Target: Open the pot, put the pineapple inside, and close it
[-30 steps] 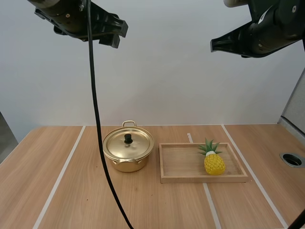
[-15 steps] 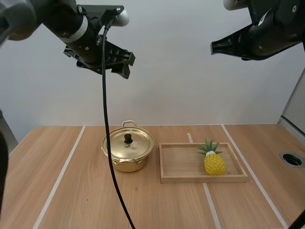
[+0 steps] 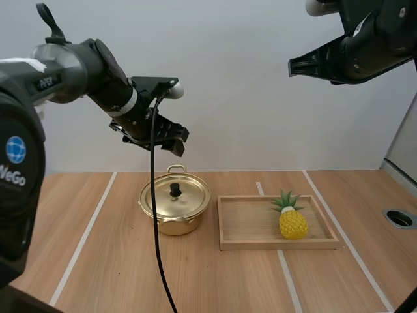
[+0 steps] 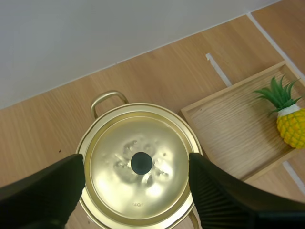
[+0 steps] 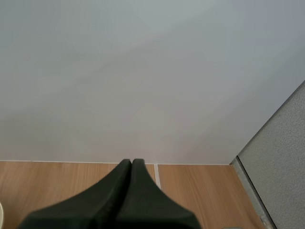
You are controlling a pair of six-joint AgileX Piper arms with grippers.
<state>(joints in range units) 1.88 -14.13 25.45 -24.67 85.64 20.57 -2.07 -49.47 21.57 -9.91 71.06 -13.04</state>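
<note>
My left gripper should pick up the lid by its black knob [image 3: 174,189] next, to open the gold pot for the pineapple [image 3: 292,218].
A gold pot [image 3: 174,207] with its lid [image 3: 176,196] on stands on the table, a black knob [image 3: 174,189] at the lid's centre. My left gripper [image 3: 171,141] hangs open above the pot's centre. From the left wrist the lid [image 4: 139,165] and its knob [image 4: 141,162] lie straight below, between my two spread fingers [image 4: 224,200]. A yellow pineapple [image 3: 292,218] with green leaves lies in the wooden tray [image 3: 247,241] right of the pot. My right gripper [image 3: 293,64] is high at the upper right, shut on nothing [image 5: 131,164].
White tape lines [image 3: 85,241] run along the wooden table. A round hole [image 3: 399,218] sits in the table at the far right. A grey panel [image 3: 404,140] stands at the right edge.
My left arm has come down and to the right, from high at the upper left to just above the pot. The right arm has stayed where it was.
</note>
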